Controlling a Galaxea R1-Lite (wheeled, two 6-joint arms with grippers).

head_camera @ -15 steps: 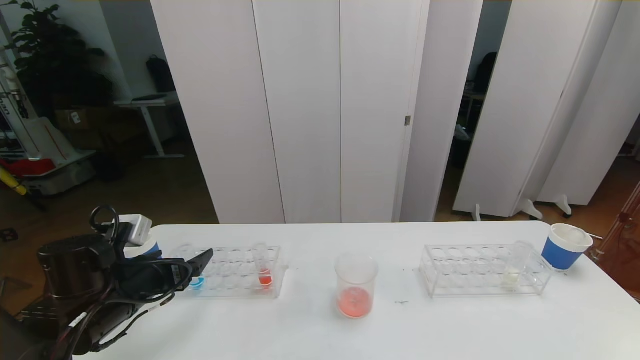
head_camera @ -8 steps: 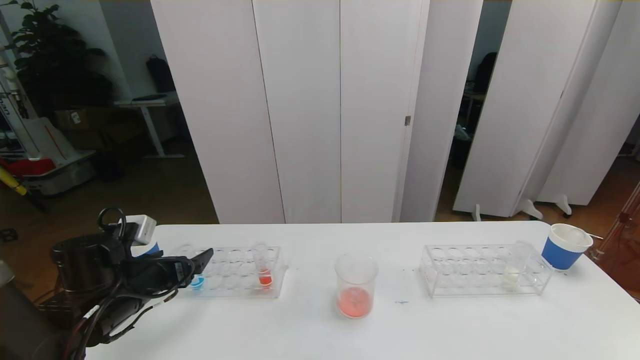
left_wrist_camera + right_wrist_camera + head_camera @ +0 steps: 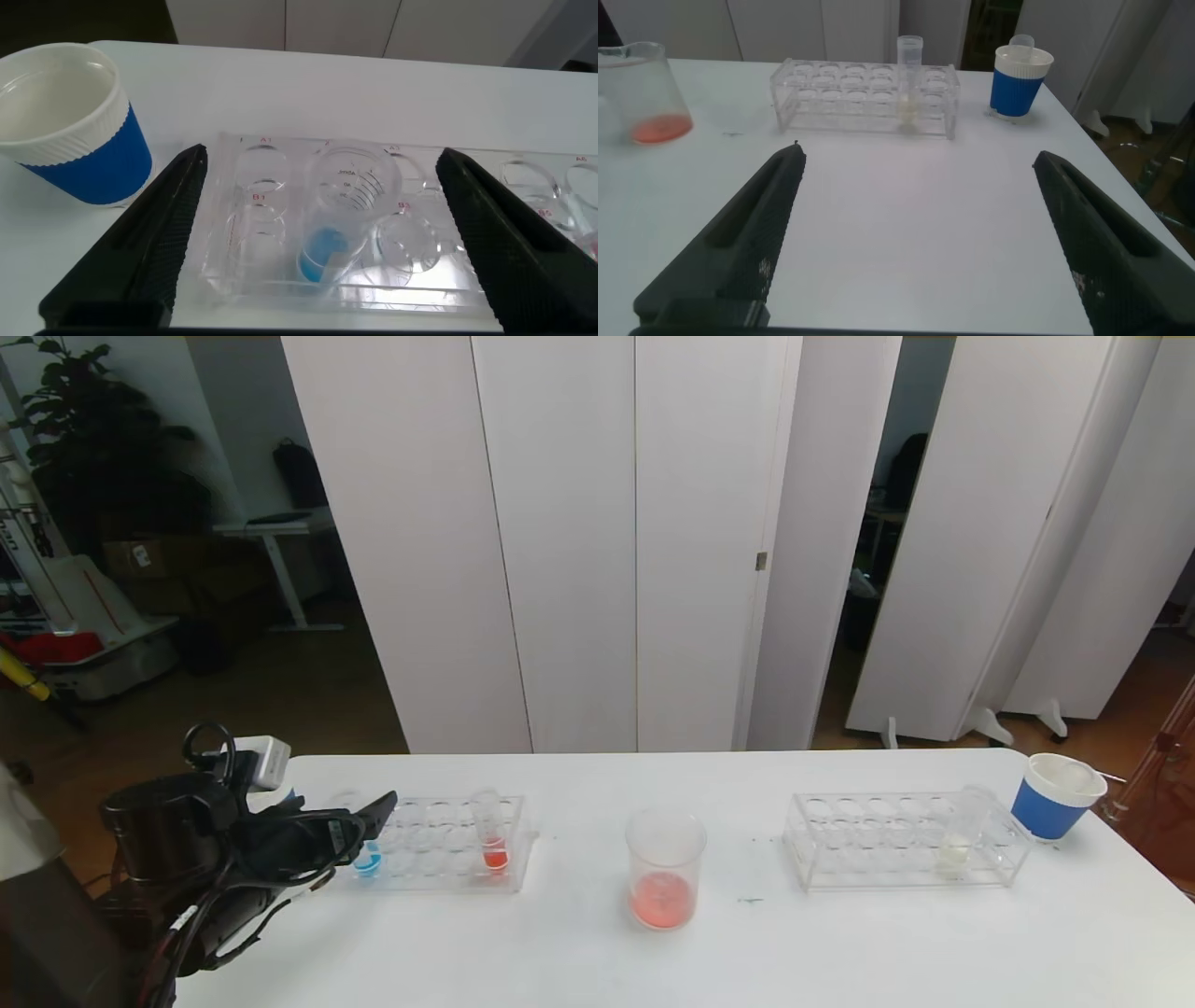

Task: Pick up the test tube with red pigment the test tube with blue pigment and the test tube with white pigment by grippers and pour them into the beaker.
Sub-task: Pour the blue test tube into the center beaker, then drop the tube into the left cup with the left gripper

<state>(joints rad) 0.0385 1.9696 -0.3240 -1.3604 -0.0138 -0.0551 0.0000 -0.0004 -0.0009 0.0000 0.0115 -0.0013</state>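
My left gripper grabs the test tube with blue pigment by its exposed upper part (image 3: 349,194) next, since the clear rack (image 3: 245,222) surrounds the tube's lower half.
The test tube with blue pigment (image 3: 367,861) stands at the left end of the left clear rack (image 3: 439,875). My left gripper (image 3: 372,817) is open just in front of it. In the left wrist view the blue tube (image 3: 334,229) sits between the two spread fingers (image 3: 168,233), untouched. The test tube with red pigment (image 3: 491,843) stands upright further right in that rack. The beaker (image 3: 665,868) at the table's middle holds orange-red liquid. The test tube with white pigment (image 3: 962,840) stands in the right rack (image 3: 840,873). My right gripper (image 3: 917,154) is open over bare table, well short of the white tube (image 3: 909,79).
A blue-and-white paper cup (image 3: 70,126) stands just left of the left rack, close to my left gripper. Another paper cup (image 3: 1056,795) sits at the table's far right corner, beyond the right rack. The table edge runs near that cup.
My left arm has crept slightly forward and right toward the left end of the rack. Its jaws stayed open. Tubes, beaker and cups have not moved.
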